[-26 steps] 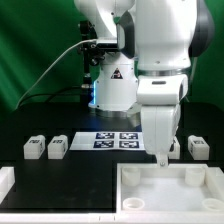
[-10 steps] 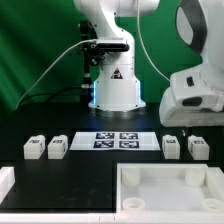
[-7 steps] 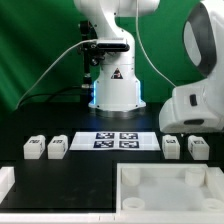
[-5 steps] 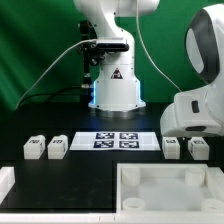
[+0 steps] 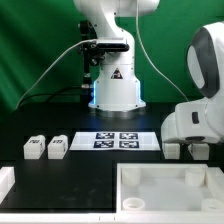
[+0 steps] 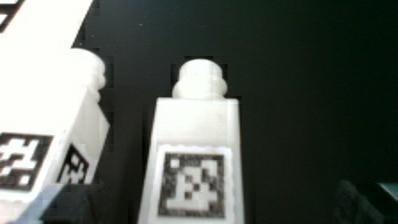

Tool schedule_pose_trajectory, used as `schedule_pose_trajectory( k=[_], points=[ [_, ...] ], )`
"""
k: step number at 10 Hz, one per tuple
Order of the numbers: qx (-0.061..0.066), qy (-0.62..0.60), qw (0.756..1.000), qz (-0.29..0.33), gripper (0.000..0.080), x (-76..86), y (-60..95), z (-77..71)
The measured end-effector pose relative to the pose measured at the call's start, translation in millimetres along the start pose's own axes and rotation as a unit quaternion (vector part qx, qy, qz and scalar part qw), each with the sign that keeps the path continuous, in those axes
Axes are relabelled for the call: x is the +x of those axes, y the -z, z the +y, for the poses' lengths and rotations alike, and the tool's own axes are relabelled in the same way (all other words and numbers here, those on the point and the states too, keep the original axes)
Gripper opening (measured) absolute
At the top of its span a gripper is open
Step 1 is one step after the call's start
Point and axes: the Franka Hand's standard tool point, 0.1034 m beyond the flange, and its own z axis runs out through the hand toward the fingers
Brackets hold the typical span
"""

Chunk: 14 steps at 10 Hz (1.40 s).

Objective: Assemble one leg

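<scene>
I should close my gripper. Closing now would hold the middle leg. My fingers are on either side of the middle leg in the wrist view.
Two legs show in the wrist view, small white blocks with rounded pegs and marker tags. One leg (image 6: 196,130) lies midway under my gripper (image 6: 201,206), the other leg (image 6: 63,105) lies beside it. The dark, blurred fingers (image 6: 368,200) stand wide apart on either side of the middle leg, open and not touching it. In the exterior view my arm (image 5: 197,118) hangs low over the right pair of legs; both of them (image 5: 172,150) peek out and the fingers are hidden. Two more legs (image 5: 33,148) (image 5: 57,147) lie at the exterior view's left.
The marker board (image 5: 120,139) lies mid-table in front of the robot base (image 5: 115,85). The large white square tray-like part with corner sockets (image 5: 165,196) sits at the front. A white piece (image 5: 5,182) shows at the front left edge.
The arm left the tray-like part, swung to the exterior view's right and has come down step by step over the right pair of legs. Nothing else has moved.
</scene>
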Motion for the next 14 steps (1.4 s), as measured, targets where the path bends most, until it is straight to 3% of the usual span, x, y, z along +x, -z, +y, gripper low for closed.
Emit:
schedule_pose_trajectory(
  k=[3,4,5,6,7,14],
  points=[
    [-0.001,-0.001,1.0,-0.004,0.0649,1.3,-4.5,-0.6],
    [-0.001,-0.001,1.0,-0.004,0.0548,1.4,-4.5,-0.6],
    [-0.001,-0.001,1.0,-0.004,0.0548,1.4,-4.5,-0.5],
    [-0.001,-0.001,1.0,-0.004,0.0346,1.4,-4.5,-0.5],
    [-0.001,-0.001,1.0,-0.004,0.029,1.3,-4.5,-0.5],
    [-0.001,-0.001,1.0,-0.004,0.029,1.3,-4.5,-0.5]
  ],
)
